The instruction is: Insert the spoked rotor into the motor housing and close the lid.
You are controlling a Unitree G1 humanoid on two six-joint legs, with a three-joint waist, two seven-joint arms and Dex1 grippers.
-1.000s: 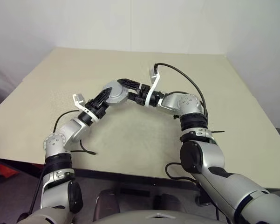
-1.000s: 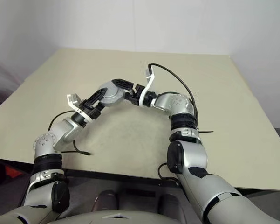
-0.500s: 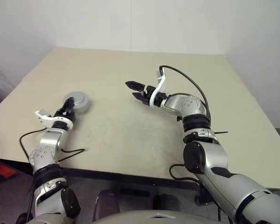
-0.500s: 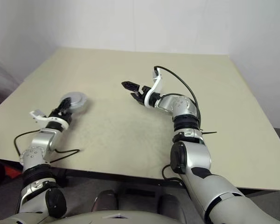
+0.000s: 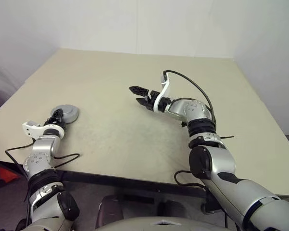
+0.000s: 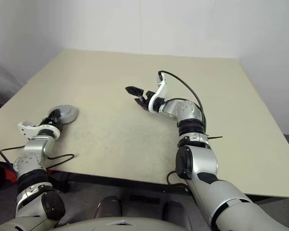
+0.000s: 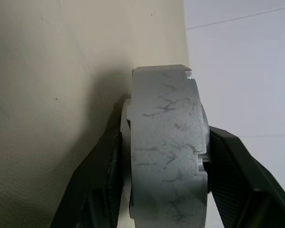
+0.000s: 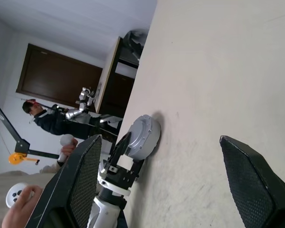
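Observation:
In the left wrist view the housing's lower edge meets its tabletop shadow and it would lie flat, so it is time for my left gripper to release the motor housing (image 7: 166, 152).
The motor housing (image 5: 67, 114) is a round silver puck at the table's left side, low against the surface. My left gripper (image 5: 58, 116) is shut on it, one black finger (image 7: 109, 161) on each flat face of the housing (image 7: 166, 152). I cannot tell a lid apart from the housing body. The spoked rotor is out of view. My right gripper (image 5: 134, 94) hangs open over the middle of the table, with nothing between its fingers (image 8: 80, 185). It points toward the far-off housing (image 8: 143, 137).
The beige table (image 5: 134, 144) has its front edge just behind my left wrist, and a black cable (image 5: 67, 157) lies there. Beyond the table's left edge, a person (image 8: 50, 122) stands by a dark cabinet. A hand with a white controller (image 8: 16, 197) shows nearer.
My left arm has swung from the table's middle, beside the right gripper, out to the left and down, carrying the housing. The right gripper has stayed open, nearly in place.

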